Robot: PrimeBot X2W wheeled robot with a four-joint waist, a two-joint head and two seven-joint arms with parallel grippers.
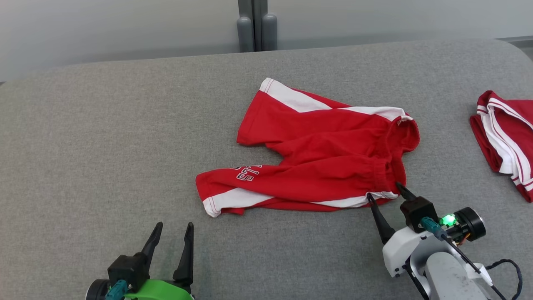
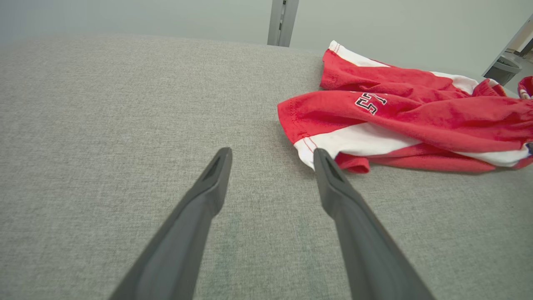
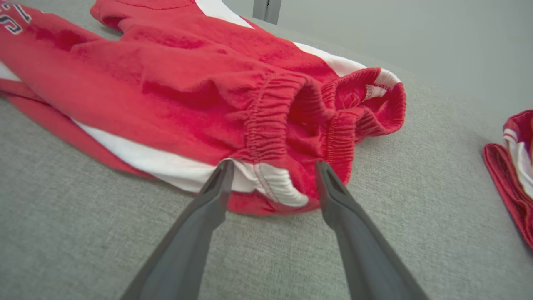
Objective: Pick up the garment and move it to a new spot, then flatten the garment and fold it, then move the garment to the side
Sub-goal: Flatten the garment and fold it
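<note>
The hem of the shorts' lettered leg lies on the table and the shorts are still rumpled, so my left gripper needs to grab the shorts by the white-striped hem corner (image 1: 212,205) (image 2: 306,150) next.
The garment (image 1: 320,154) is a pair of red shorts with white side stripes, lying crumpled in the middle of the grey table, waistband to the right, legs to the left. My right gripper (image 1: 385,191) stands open at the near corner of the waistband; in the right wrist view the white-trimmed corner (image 3: 270,187) lies between its fingertips, the jaws apart on either side. My left gripper (image 1: 174,227) is open over bare table, near the front edge. In the left wrist view the near leg's hem (image 2: 316,141) lies just beyond its right fingertip.
A second red and white garment (image 1: 506,137) lies folded at the table's right edge. The grey fabric-covered table (image 1: 104,146) stretches wide to the left. A grey post (image 1: 257,25) stands behind the far edge.
</note>
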